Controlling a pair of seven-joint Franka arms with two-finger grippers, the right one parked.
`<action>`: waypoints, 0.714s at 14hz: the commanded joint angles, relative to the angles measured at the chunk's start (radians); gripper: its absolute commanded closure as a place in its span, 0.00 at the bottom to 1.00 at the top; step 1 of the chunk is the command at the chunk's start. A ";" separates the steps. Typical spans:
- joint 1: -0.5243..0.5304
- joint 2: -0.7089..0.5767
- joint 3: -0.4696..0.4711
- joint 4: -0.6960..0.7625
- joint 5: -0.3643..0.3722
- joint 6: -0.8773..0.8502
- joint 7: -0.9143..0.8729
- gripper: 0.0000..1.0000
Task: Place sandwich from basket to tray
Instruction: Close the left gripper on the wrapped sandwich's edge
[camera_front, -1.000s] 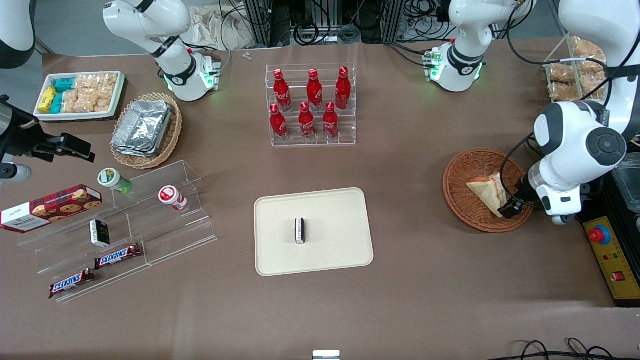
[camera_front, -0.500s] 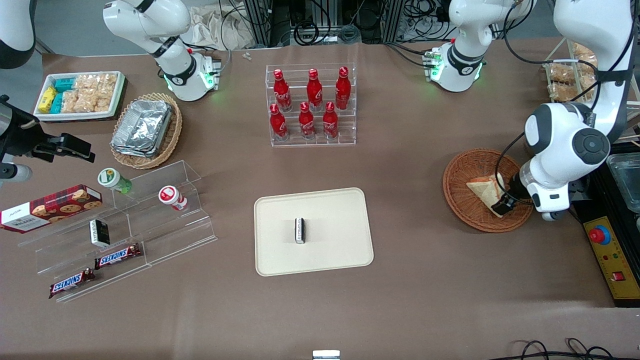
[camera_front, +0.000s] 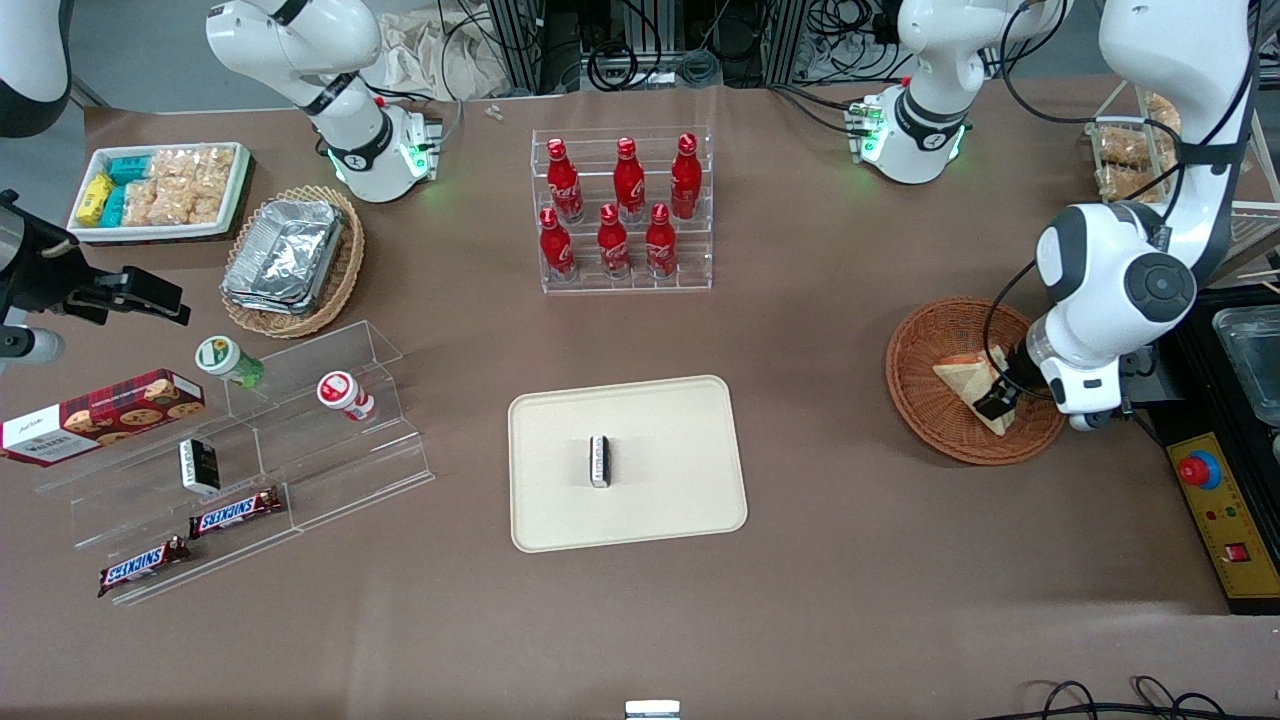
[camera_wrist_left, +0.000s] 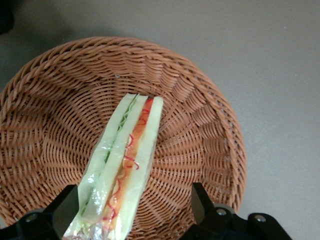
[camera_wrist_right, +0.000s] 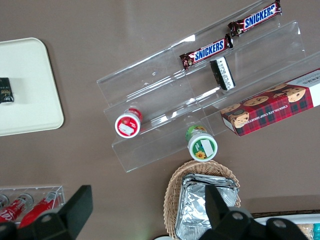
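Note:
The sandwich needs to go from the basket onto the cream tray, so my gripper should next grab it by its wide end (camera_wrist_left: 100, 216).
The sandwich (camera_front: 963, 381), a pale wedge in clear wrap, lies in the round reddish-brown basket (camera_front: 925, 415) toward the working arm's end of the table. In the left wrist view the sandwich (camera_wrist_left: 127, 160) shows its red, orange and green filling edge, resting on the basket's weave (camera_wrist_left: 200, 125). My gripper (camera_front: 996, 402) is above the basket, open, and in the wrist view the gripper (camera_wrist_left: 134, 201) straddles the sandwich's wide end. One finger (camera_wrist_left: 66, 205) looks close to the wrap; the other finger (camera_wrist_left: 201, 201) stands well apart. The cream tray (camera_front: 690, 500) lies mid-table.
A small black packet (camera_front: 599, 461) stands on the tray. A rack of red bottles (camera_front: 622, 210) is farther from the camera than the tray. A yellow control box with a red button (camera_front: 1215, 500) lies beside the basket. Clear acrylic steps (camera_front: 300, 440) with snacks sit toward the parked arm's end.
The left arm has swung in over the basket, carrying the gripper a little toward the basket's middle and farther from the camera, along the sandwich. The sandwich has stayed put.

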 joint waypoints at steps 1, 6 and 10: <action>0.009 -0.033 -0.002 -0.080 0.016 0.082 -0.023 0.00; 0.012 0.005 0.000 -0.134 0.013 0.209 -0.024 0.00; 0.009 0.007 0.000 -0.113 0.010 0.208 -0.061 0.22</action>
